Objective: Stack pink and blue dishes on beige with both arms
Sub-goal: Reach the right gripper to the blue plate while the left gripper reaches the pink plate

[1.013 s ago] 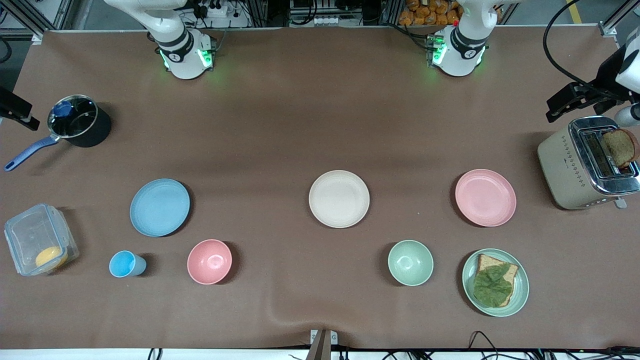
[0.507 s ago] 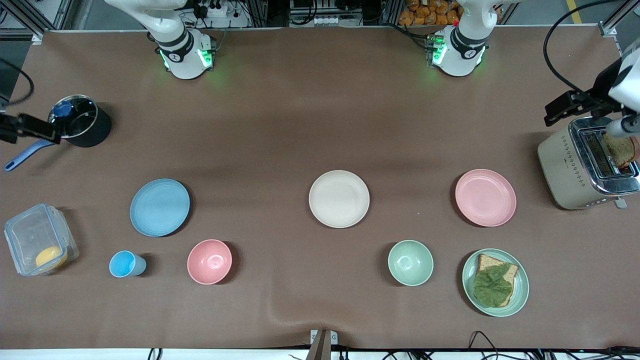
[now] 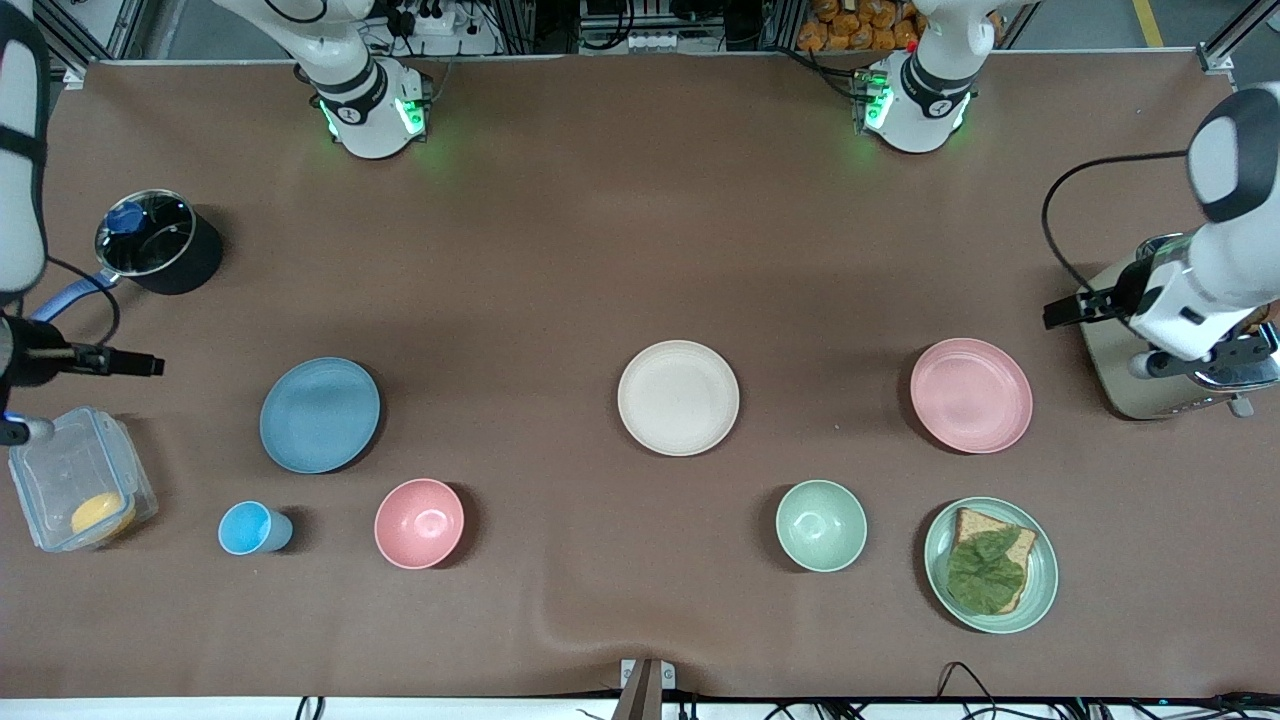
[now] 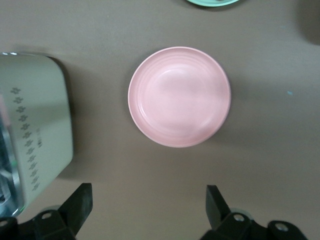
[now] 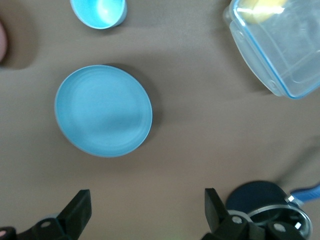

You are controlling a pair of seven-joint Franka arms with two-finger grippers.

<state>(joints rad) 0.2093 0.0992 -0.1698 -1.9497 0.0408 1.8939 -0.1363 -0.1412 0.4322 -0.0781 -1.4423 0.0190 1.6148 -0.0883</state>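
Observation:
My right gripper picks up the light blue plate by its rim [image 3: 263, 416] next, to stack it on the beige plate [image 3: 678, 397].
The light blue plate [image 3: 320, 414] [image 5: 103, 110] lies toward the right arm's end of the table. At the left arm's end rests the pale pink plate [image 3: 970, 394] [image 4: 179, 96], and the beige plate [image 3: 678, 397] sits bare between the two. My right gripper [image 3: 140, 364] [image 5: 146, 205] hangs open and empty over the table beside the blue plate, between the pot and the clear box. My left gripper [image 3: 1072, 311] [image 4: 148, 202] is also open and empty, over the toaster's edge beside the pink plate.
A toaster [image 3: 1125, 345] stands beside the pink plate. A black pot [image 3: 160, 242] and a clear box [image 3: 75, 478] flank the right gripper. Nearer the camera are a blue cup [image 3: 252, 528], pink bowl [image 3: 419, 523], green bowl [image 3: 821, 525] and green plate [image 3: 1046, 580] with bread.
Both arms have swung in from the table's ends toward the plates. The left hand now covers the toaster's top. No dish has moved.

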